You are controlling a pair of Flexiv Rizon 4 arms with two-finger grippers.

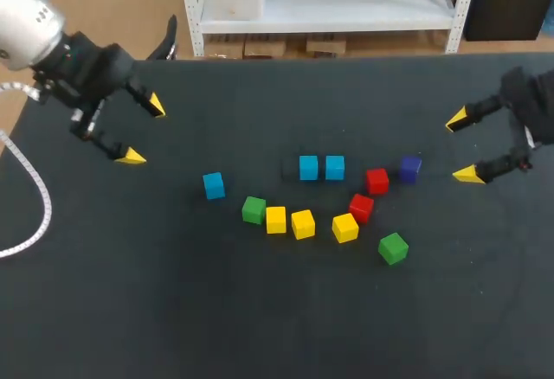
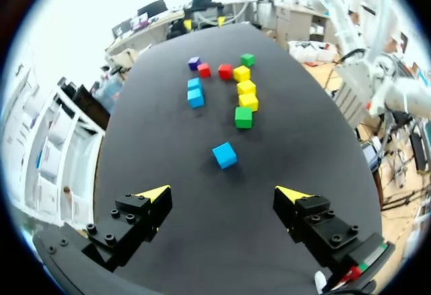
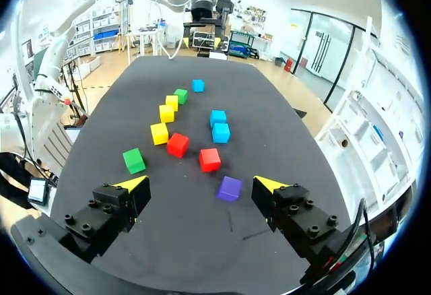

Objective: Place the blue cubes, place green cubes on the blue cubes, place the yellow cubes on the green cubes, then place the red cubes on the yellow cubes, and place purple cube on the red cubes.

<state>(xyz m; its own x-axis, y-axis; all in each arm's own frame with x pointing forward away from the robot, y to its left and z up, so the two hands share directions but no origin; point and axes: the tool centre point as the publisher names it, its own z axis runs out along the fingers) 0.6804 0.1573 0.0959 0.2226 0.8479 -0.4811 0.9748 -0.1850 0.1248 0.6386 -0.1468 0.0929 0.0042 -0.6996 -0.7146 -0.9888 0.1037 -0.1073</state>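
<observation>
I will next use my left gripper to grab the lone blue cube by its opposite sides, so that I can line it up with the two other blue cubes.
Loose cubes lie mid-table. Two blue cubes (image 1: 309, 168) (image 1: 335, 168) sit side by side with a small gap between them, and a third blue cube (image 1: 214, 185) lies alone to their left. In front run a green cube (image 1: 254, 210) and three yellow cubes (image 1: 276, 220) (image 1: 303, 224) (image 1: 345, 228). Two red cubes (image 1: 376, 181) (image 1: 361, 208), a purple cube (image 1: 410, 168) and a second green cube (image 1: 393, 247) lie to the right. My left gripper (image 1: 144, 131) hangs open at the far left, with the lone blue cube (image 2: 224, 155) ahead of it. My right gripper (image 1: 461, 147) is open at the right, close to the purple cube (image 3: 229, 188).
The black table (image 1: 260, 310) has bare surface in front of the cubes and at both sides. A white cable (image 1: 35, 215) hangs from my left arm along the table's left edge.
</observation>
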